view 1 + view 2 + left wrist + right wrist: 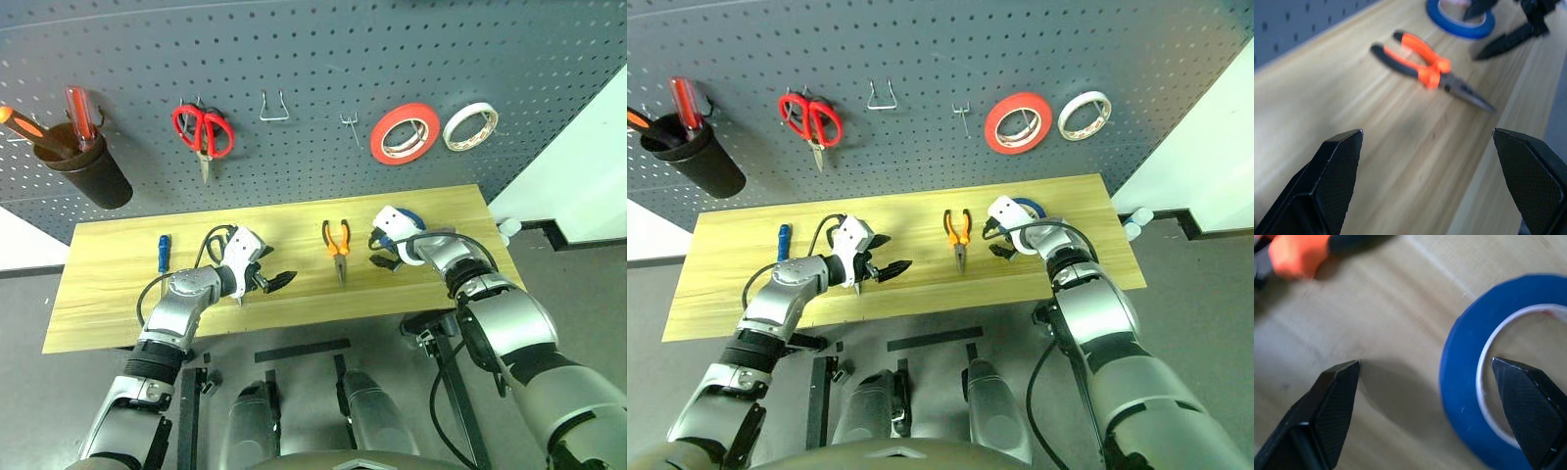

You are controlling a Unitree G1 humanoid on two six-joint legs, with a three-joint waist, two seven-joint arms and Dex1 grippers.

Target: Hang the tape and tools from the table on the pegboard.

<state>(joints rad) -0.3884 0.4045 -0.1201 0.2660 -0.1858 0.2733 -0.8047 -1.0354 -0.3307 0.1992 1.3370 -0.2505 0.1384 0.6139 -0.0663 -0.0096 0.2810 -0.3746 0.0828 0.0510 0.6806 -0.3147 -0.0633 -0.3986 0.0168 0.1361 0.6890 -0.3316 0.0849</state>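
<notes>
My right gripper should close now on the blue tape's band [1462, 377], because my fingers are on both sides of the band, next to its white core [1482, 377].
The blue tape [1469, 382] lies flat on the table [108, 294] at its right end. My right gripper [1425, 362] is open just above it, one finger over the white core and the other over bare wood. The orange-and-black pliers [337, 240] lie in the middle of the table, tip toward the front edge. My left gripper [274, 269] hovers open left of the pliers and points at them. A blue-handled screwdriver [164, 251] lies further left. The pegboard [313, 59] rises behind the table.
On the pegboard hang red-handled scissors [204, 129], a red-orange tape roll [404, 133] and a white roll [469, 125]. Two bare metal hooks [274, 106] sit between them. A black cup [88, 166] with orange and red screwdrivers hangs at the left.
</notes>
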